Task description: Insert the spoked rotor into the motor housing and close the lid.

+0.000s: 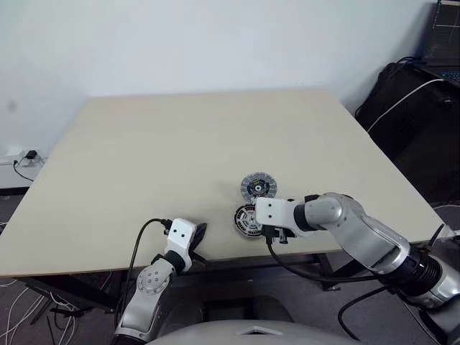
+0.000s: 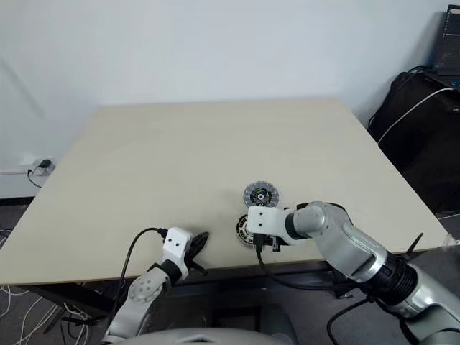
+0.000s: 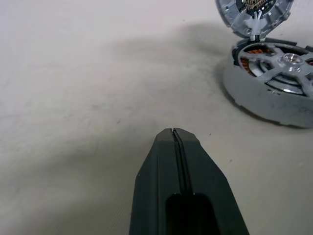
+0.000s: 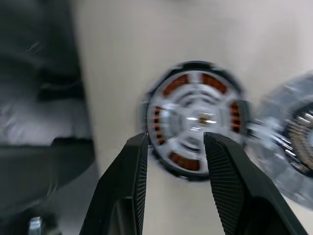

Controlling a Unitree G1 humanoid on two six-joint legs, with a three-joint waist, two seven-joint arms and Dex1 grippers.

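I will next swing the open lid [image 4: 176, 66] over onto the housing with my right gripper, so that I can close the motor up.
The motor housing [image 1: 245, 220] stands near the table's front edge, its copper windings [image 4: 178, 84] showing. The spoked rotor [image 4: 200, 119] lies inside it, silvery spokes around a bright hub. The lid [image 1: 258, 187], a ribbed silver disc, lies open just behind the housing and touches its rim. My right gripper [image 4: 176, 141] hangs over the housing, pointing down, open, with nothing between its fingers. My left gripper [image 1: 199, 233] rests low at the table's front edge, left of the housing, shut and empty. In the left wrist view the housing [image 3: 266, 95] and the lid [image 3: 254, 12] sit beyond the fingertips.
The tan table [image 1: 180, 144] stretches far back and to both sides. Its front edge [image 1: 86, 267] runs just under both hands. A black bag [image 1: 410, 108] with a white cable stands on the floor at the right. A wall socket [image 1: 27, 156] is at the left.
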